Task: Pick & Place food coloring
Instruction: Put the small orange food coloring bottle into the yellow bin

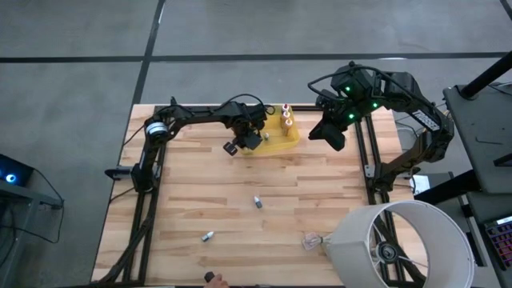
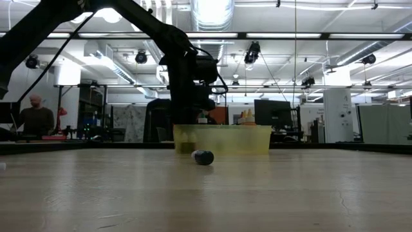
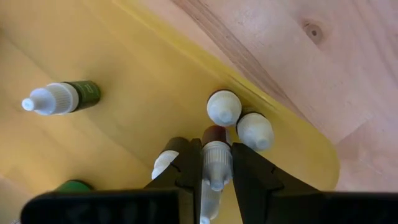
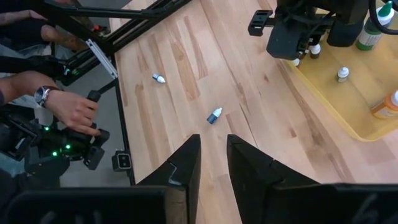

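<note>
In the left wrist view the dark red bottle (image 3: 216,149) stands low among its neighbours over the tray's bottom, so my left gripper opens next.
A translucent yellow tray (image 1: 280,134) sits at the table's far middle. Several food coloring bottles stand in it, among them a green one (image 3: 62,98) and two white-capped ones (image 3: 224,107) (image 3: 255,130). My left gripper (image 3: 216,177) (image 1: 250,138) reaches down into the tray, shut on a dark red bottle (image 3: 215,135) with a clear cap. Two loose bottles (image 1: 258,202) (image 1: 207,236) lie on the wood nearer the front. My right gripper (image 4: 213,146) (image 1: 336,134) hangs high beside the tray's right end, a narrow gap between its fingers and nothing in it. My left gripper pinches the dark red bottle at its clear cap and neck (image 3: 216,160) between its two fingers. The fingers come from above, pointing steeply down. The bottle stands upright, cap up, among the other bottles. Whether its base touches the tray floor I cannot tell.
A white lampshade-like drum (image 1: 400,244) stands at the near right corner, with a clear lamp base beneath it. Open wood lies between tray and front edge. A person's hand (image 4: 68,111) holds a control arm off the table's front edge.
</note>
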You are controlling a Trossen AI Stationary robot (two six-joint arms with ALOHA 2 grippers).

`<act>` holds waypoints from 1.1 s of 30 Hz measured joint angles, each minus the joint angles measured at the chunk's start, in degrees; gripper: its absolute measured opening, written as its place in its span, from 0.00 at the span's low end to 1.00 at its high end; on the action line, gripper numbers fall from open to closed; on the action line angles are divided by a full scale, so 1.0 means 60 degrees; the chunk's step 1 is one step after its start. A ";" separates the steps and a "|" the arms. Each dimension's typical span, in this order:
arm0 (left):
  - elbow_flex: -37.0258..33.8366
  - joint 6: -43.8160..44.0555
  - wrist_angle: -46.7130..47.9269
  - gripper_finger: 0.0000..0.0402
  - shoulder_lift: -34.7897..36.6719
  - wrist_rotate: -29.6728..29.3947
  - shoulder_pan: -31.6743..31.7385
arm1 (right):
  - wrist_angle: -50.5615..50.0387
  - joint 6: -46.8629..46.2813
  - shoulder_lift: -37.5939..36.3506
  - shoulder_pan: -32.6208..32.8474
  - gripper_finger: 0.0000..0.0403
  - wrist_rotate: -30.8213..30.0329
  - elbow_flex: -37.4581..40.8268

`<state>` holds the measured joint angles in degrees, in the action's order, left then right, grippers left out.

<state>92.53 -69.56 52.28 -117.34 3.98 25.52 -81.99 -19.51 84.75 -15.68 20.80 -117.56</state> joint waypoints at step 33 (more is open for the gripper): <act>0.0000 0.1126 -0.0289 0.19 0.0000 -0.0185 0.0000 | 0.0000 0.0003 -0.0002 0.0002 0.18 0.0000 0.0000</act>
<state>92.53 -62.81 50.54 -117.34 2.87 25.52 -81.99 -19.49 84.74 -15.67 20.80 -117.56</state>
